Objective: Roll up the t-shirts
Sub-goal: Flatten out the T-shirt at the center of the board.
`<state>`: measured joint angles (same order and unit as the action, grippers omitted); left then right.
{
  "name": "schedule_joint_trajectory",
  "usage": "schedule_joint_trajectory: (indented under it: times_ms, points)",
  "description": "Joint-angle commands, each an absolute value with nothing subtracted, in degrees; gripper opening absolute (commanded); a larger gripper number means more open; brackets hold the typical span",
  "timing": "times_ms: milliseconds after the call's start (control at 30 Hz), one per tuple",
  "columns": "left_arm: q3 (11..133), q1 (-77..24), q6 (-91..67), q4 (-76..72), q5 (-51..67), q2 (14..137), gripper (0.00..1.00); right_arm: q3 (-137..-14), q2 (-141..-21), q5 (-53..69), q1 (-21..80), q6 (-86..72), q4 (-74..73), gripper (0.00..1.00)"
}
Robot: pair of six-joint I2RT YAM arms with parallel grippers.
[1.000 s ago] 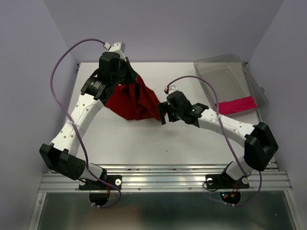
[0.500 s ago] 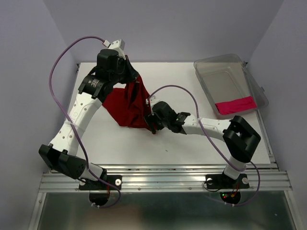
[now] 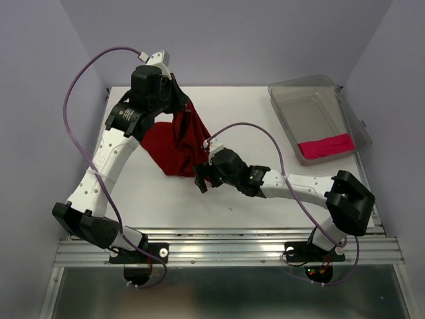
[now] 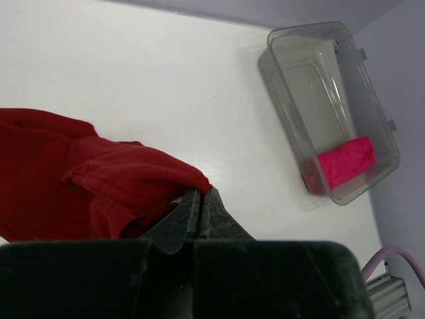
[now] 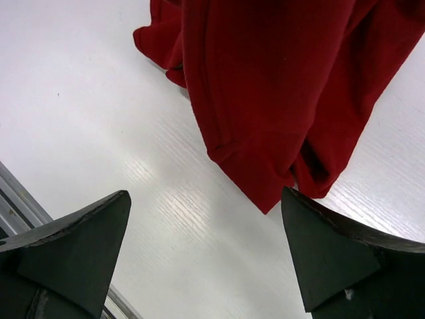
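Note:
The robot's right gripper will stretch the t-shirt open for rolling, once it next grabs the dark red t-shirt's hanging hem at its near corner [image 5: 257,193].
The dark red t-shirt [image 3: 174,146] lies bunched at the table's back left, with one edge lifted. My left gripper [image 3: 188,110] is shut on that lifted edge, as the left wrist view [image 4: 201,193] shows, with the cloth [image 4: 99,179] hanging off to the left. My right gripper [image 3: 201,178] is open and empty, just off the shirt's near right corner. In the right wrist view [image 5: 204,194] the shirt's hem [image 5: 265,86] hangs just ahead, between the spread fingers. The magenta-pink t-shirt [image 3: 325,145] lies rolled in the clear bin [image 3: 292,85], also in the left wrist view [image 4: 344,161].
The clear plastic bin [image 4: 312,80] stands at the back right corner of the white table [image 3: 252,206]. A metal rail [image 3: 226,247] runs along the near edge. Both arms' cables arch over the table.
My right arm has swung left and nearer, from the shirt's right side to its near right corner, jaws open. My left gripper has kept its hold and shifted slightly back and left.

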<state>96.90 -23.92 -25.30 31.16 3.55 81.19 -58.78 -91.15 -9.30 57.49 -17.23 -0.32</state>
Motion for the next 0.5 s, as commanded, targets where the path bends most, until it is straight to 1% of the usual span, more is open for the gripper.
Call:
schedule_joint_trajectory:
  times_ms: [0,67,133,167,267,300,333,367,400,433,467]
  points:
    - [98.9,-24.0,-24.8,28.1,3.7,78.4,0.0,-59.8,-93.7,-16.2,58.6,-18.4,1.7,1.0]
    - [98.9,-23.9,-25.0,28.3,3.7,78.0,0.0,-60.7,-96.6,-19.2,58.6,-18.3,2.2,0.98]
    - [98.7,-24.0,-25.0,28.3,3.7,77.6,0.0,-62.7,-98.6,-20.9,58.6,-18.3,3.2,0.89]
    - [98.9,-24.0,-25.0,28.5,3.6,77.5,0.0,-63.4,-100.6,-21.6,58.6,-18.4,3.4,0.8]
    - [99.2,-24.0,-25.0,28.8,3.4,76.8,0.0,-66.5,-103.5,-26.0,58.6,-17.8,3.6,0.65]
    - [99.1,-24.0,-25.0,28.8,3.3,76.3,0.0,-68.0,-103.8,-27.1,58.6,-16.8,3.6,0.46]
    - [99.1,-24.0,-25.0,28.8,3.3,76.0,0.0,-68.0,-104.0,-27.2,58.6,-16.1,3.6,0.4]
    - [99.3,-23.9,-24.9,29.0,2.6,75.9,0.0,-69.0,-103.5,-26.8,58.6,-15.5,3.6,0.18]
    - [99.5,-23.8,-24.6,29.1,2.4,75.8,0.0,-69.3,-102.8,-26.5,58.6,-14.7,3.6,0.08]
    - [99.7,-23.5,-24.4,29.3,1.5,75.3,0.0,-69.8,-102.2,-25.8,58.6,-14.2,3.6,0.01]
    - [99.8,-23.1,-24.3,29.3,1.1,75.1,0.0,-70.2,-101.6,-25.1,58.6,-13.8,3.2,0.01]
